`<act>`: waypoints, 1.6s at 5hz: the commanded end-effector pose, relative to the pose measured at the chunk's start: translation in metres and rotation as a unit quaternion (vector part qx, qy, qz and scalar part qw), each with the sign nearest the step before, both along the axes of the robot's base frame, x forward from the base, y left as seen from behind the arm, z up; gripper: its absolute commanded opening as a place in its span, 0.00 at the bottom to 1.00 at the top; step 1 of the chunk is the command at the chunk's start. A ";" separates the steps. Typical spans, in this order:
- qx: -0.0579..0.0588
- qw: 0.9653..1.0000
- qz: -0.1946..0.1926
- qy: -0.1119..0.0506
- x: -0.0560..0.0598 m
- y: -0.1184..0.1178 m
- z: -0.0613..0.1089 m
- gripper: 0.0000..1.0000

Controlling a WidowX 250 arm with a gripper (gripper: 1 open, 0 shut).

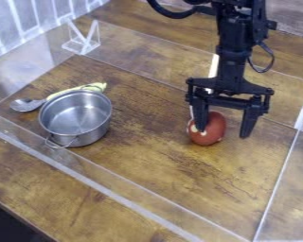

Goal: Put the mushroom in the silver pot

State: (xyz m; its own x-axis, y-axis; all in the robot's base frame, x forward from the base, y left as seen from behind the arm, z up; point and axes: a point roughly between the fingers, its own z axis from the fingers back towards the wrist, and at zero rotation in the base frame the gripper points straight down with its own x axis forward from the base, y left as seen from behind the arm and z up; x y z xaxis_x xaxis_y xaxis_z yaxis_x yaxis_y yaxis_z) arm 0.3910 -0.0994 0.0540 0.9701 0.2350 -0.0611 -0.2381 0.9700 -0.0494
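Note:
My gripper will next pick up the mushroom by its reddish-brown cap (208, 129), to put the mushroom in the silver pot (76, 116).
The mushroom (208, 131) lies on the wooden table at the right, its glossy reddish-brown cap toward me and a bit of white stem behind. My black gripper (223, 123) points straight down over it, open, with one finger (196, 120) over the left part of the mushroom and the other finger (253, 121) well to its right. The jaws do not press on the mushroom. The silver pot (76, 116) stands empty at the left, a good way from the gripper.
A silver spoon (27, 104) lies left of the pot, with a yellow-green item (94, 87) at the pot's far rim. Clear acrylic walls (141, 203) fence the work area. A clear stand (80, 38) sits at the back left.

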 end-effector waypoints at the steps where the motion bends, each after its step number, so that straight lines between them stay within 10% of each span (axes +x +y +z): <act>1: -0.003 0.999 0.029 -0.025 0.016 0.014 0.017 1.00; 2: -0.002 0.999 0.047 -0.021 0.021 0.020 0.015 1.00; 4: -0.008 0.998 -0.060 -0.016 0.022 0.046 0.016 1.00; 5: -0.012 0.999 -0.043 -0.017 0.021 0.044 0.015 0.00; 8: -0.021 0.998 -0.051 -0.007 0.028 0.043 -0.012 0.00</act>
State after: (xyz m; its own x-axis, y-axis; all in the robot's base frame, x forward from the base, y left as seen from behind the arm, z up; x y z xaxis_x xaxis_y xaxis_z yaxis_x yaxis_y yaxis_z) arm 0.4104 -0.0610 0.0373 0.9858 0.1366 -0.0975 -0.1452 0.9855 -0.0879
